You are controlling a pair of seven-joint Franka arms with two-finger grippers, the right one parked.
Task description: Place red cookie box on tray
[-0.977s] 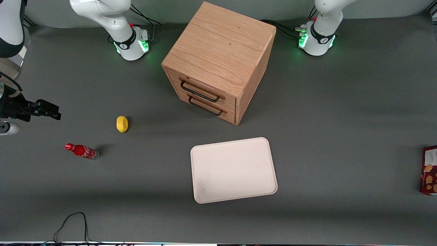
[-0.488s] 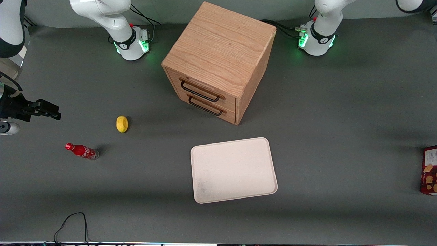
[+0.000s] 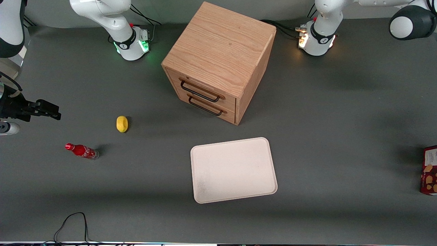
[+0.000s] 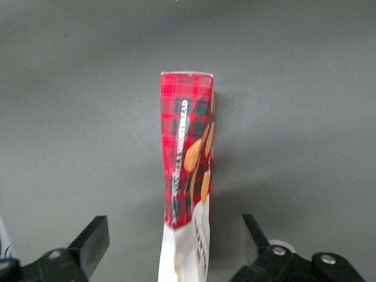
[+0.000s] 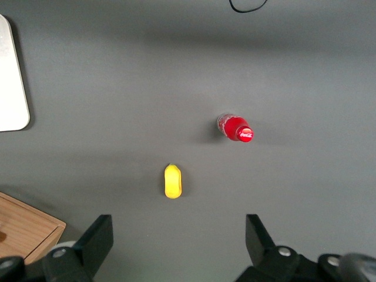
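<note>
The red cookie box has to go on the tray, so the robot's gripper next needs to grab the box around its middle (image 4: 183, 254).
The red cookie box (image 3: 429, 170) lies on the grey table at the working arm's end, cut off by the front view's edge. In the left wrist view the red cookie box (image 4: 188, 176) shows its red tartan print, cookie pictures and white panel. My gripper (image 4: 174, 235) hangs above it, open, with one finger on each side and a gap to the carton on both. The gripper itself is out of the front view. The cream-white tray (image 3: 234, 169) lies flat near mid-table, nearer the front camera than the cabinet, with nothing on it.
A wooden two-drawer cabinet (image 3: 218, 61) stands mid-table, both drawers shut. A yellow lemon (image 3: 122, 123) and a small red cola bottle (image 3: 82, 150) lie toward the parked arm's end. A black cable (image 3: 71, 225) loops at the table's front edge.
The working arm's elbow has swung into the front view near its base. That base's light has turned from green to orange. The box and tray have not moved.
</note>
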